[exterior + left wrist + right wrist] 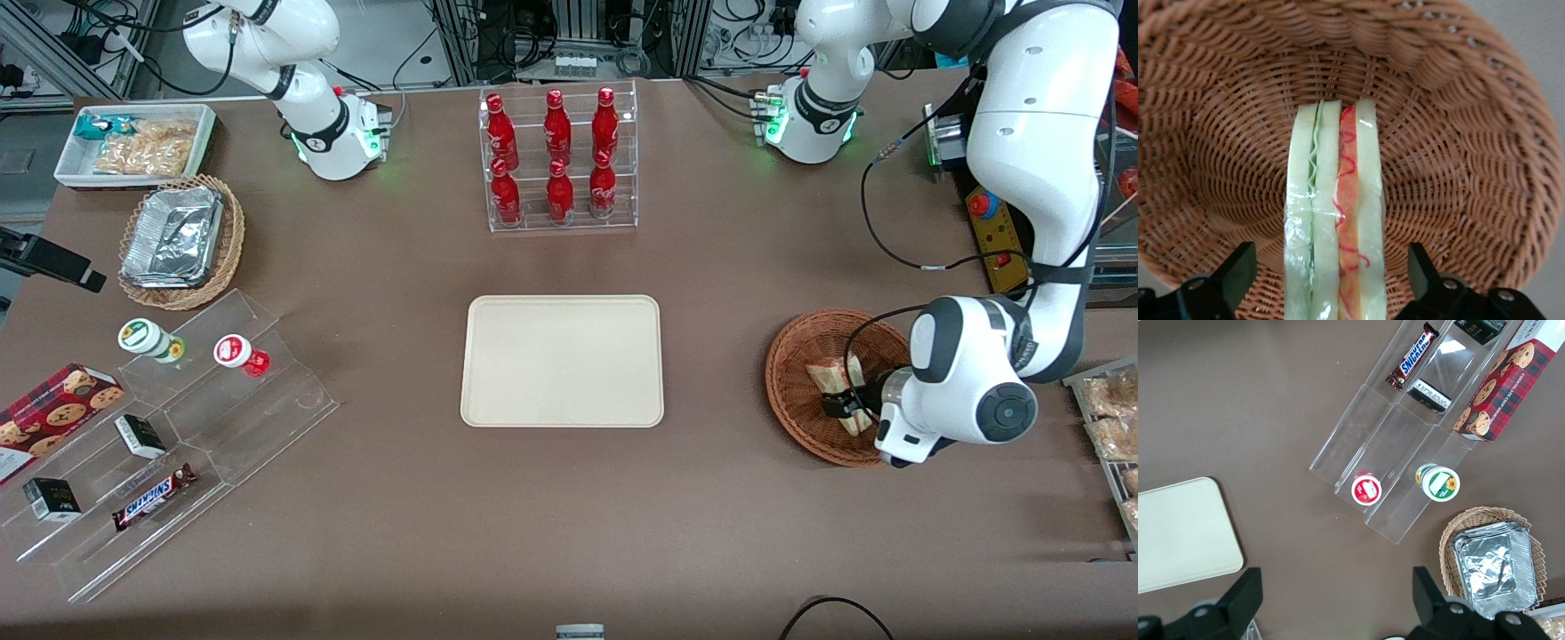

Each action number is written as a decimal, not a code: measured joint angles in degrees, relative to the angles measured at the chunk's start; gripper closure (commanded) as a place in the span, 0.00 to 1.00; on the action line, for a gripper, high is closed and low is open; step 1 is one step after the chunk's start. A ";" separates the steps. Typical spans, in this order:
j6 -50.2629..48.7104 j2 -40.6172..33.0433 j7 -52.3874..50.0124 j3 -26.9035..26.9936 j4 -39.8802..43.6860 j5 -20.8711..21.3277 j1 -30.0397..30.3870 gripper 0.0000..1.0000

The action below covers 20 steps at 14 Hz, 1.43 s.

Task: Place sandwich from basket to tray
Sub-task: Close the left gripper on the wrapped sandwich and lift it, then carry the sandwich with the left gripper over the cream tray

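The sandwich (1335,280) should be grabbed by its two outer bread slices next, so my gripper can place it on the tray.
The sandwich (831,378), a clear-wrapped wedge of white bread with green and red filling, lies in the round reddish-brown wicker basket (789,373) toward the working arm's end of the table. My gripper (846,407) is lowered into the basket and stands open. In the left wrist view the sandwich (1335,187) runs edge-up between the two black fingers (1238,272), with a gap on each side, and the basket (1458,167) weave fills the background. The cream tray (562,360) sits flat at the table's middle and holds nothing; it also shows in the right wrist view as the tray (1178,533).
A clear rack of red bottles (558,160) stands farther from the front camera than the tray. Toward the parked arm's end are a clear stepped shelf (178,444) with small snacks, an oval basket of foil containers (178,240) and a white snack bin (138,142). Bagged snacks (1111,418) lie beside the round basket.
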 measured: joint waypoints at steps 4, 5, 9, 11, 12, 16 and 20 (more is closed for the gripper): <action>0.13 0.06 0.00 -0.21 -1.22 0.02 -0.05 0.78; 0.14 0.06 0.00 -0.21 -1.26 0.03 -0.04 0.84; 0.35 -0.32 0.00 -0.37 -0.80 0.04 -0.03 0.88; -0.14 -1.19 0.26 -1.13 1.16 0.05 -0.48 0.88; -2.31 -1.84 0.42 -1.77 3.67 0.05 -1.62 0.88; -10.41 -2.62 0.20 -2.40 14.93 0.39 -14.44 0.87; -5.76 1.99 -1.92 -2.46 17.12 0.35 -29.51 0.87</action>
